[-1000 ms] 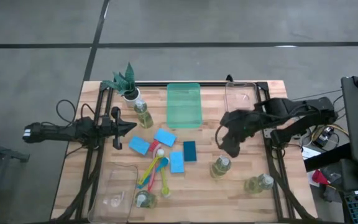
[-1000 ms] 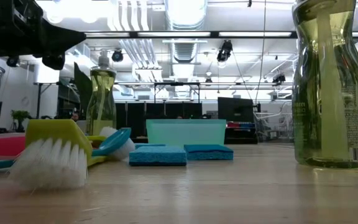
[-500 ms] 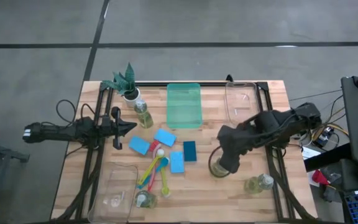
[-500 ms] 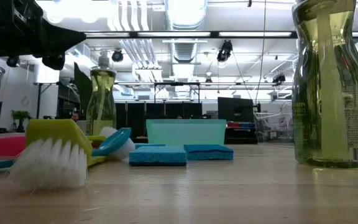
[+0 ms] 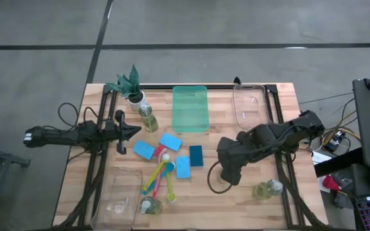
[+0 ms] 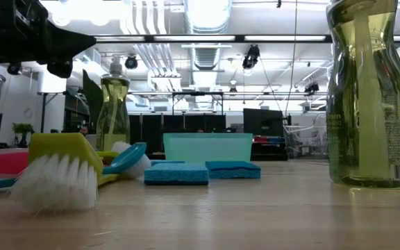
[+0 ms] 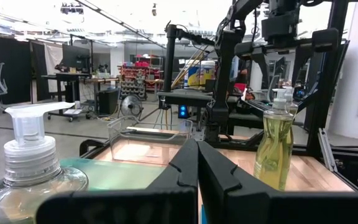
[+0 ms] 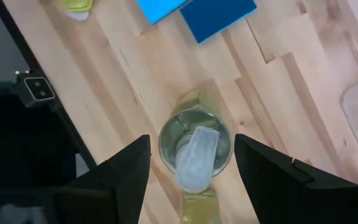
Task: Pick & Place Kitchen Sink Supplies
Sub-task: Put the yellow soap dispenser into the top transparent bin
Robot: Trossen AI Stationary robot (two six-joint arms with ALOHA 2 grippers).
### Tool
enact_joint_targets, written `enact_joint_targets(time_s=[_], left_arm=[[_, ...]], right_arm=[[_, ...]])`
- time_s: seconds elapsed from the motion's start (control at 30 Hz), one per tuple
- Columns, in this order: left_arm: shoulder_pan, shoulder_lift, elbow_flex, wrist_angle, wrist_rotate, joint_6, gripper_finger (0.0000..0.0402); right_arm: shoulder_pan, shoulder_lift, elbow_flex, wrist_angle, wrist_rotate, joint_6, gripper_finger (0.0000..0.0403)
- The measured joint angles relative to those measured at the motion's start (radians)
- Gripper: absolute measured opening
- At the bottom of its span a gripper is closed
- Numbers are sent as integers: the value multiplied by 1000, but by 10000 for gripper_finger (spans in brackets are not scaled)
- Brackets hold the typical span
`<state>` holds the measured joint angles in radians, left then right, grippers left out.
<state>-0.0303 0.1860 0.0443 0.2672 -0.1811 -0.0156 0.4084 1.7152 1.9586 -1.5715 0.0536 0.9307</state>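
My right gripper is above the pump top [image 8: 196, 155] and would miss; it must lower first.
A clear soap bottle [image 8: 194, 155] of yellowish liquid stands upright on the table right of the middle. My right gripper [image 8: 194, 163] hangs above it, pointing down, open, one dark finger on either side of the pump top and clear of it; in the high view the right gripper [image 5: 226, 173] covers most of the bottle. Left of it lie several blue sponges [image 5: 182, 167] and a bunch of coloured brushes [image 5: 159, 178]. My left gripper [image 5: 138, 130] hovers shut over the table's left side, holding nothing.
Other soap bottles stand at the near right [image 5: 268, 190], near left [image 5: 149, 205] and by the potted plant [image 5: 130, 83]. A green tray [image 5: 190, 108] and a clear tray [image 5: 248, 102] sit at the far edge, another clear tray [image 5: 117, 199] at the near left corner.
My right gripper has swung toward the table's near edge and a little left, tipping to point more steeply down, and now hangs over the soap bottle. Its fingers have stayed open. The bottle has not moved.
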Motion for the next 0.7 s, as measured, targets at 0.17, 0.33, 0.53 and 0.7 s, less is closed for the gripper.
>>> enact_joint_targets(time_s=[0.17,0.33,0.53,0.7], left_arm=[[0,0,0,0,0,0,3],[0,0,0,0,0,0,3],[0,0,0,0,0,0,3],[0,0,0,0,0,0,3]], right_arm=[[6,-11,-48,0,3,29,228],[11,-11,-116,1,-3,31,228],[20,-11,-162,2,-25,33,228],[27,-11,-186,4,-30,35,227]])
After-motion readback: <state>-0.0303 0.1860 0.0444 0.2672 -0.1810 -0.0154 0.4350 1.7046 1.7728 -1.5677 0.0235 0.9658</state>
